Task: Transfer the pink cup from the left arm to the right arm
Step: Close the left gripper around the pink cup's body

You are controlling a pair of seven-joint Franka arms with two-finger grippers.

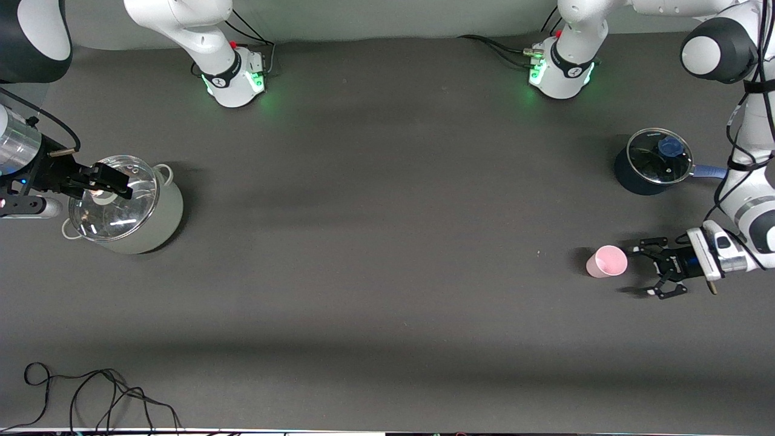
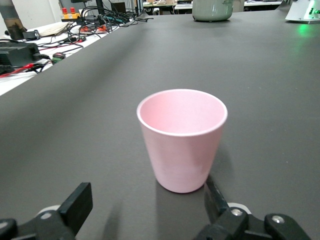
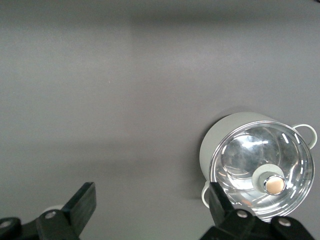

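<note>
My left gripper grabs the pink cup by its lower side (image 1: 594,269) (image 2: 181,170) next, so the cup's rim stays free for my right gripper.
The pink cup (image 1: 606,261) stands upright on the dark table near the left arm's end. My left gripper (image 1: 646,269) is low at the table beside it, open and empty. In the left wrist view the cup (image 2: 181,140) stands just ahead of the open left gripper (image 2: 148,202), with one fingertip (image 2: 214,196) close to its base and not touching. My right gripper (image 1: 124,184) hangs open and empty over the lidded grey pot at the right arm's end; in its own wrist view the right gripper (image 3: 151,200) shows open above the table and the pot.
A grey pot with a glass lid (image 1: 130,209) stands at the right arm's end and also shows in the right wrist view (image 3: 220,145). A dark blue saucepan with a glass lid (image 1: 657,158) stands farther from the front camera than the cup. Black cables (image 1: 91,393) lie at the near edge.
</note>
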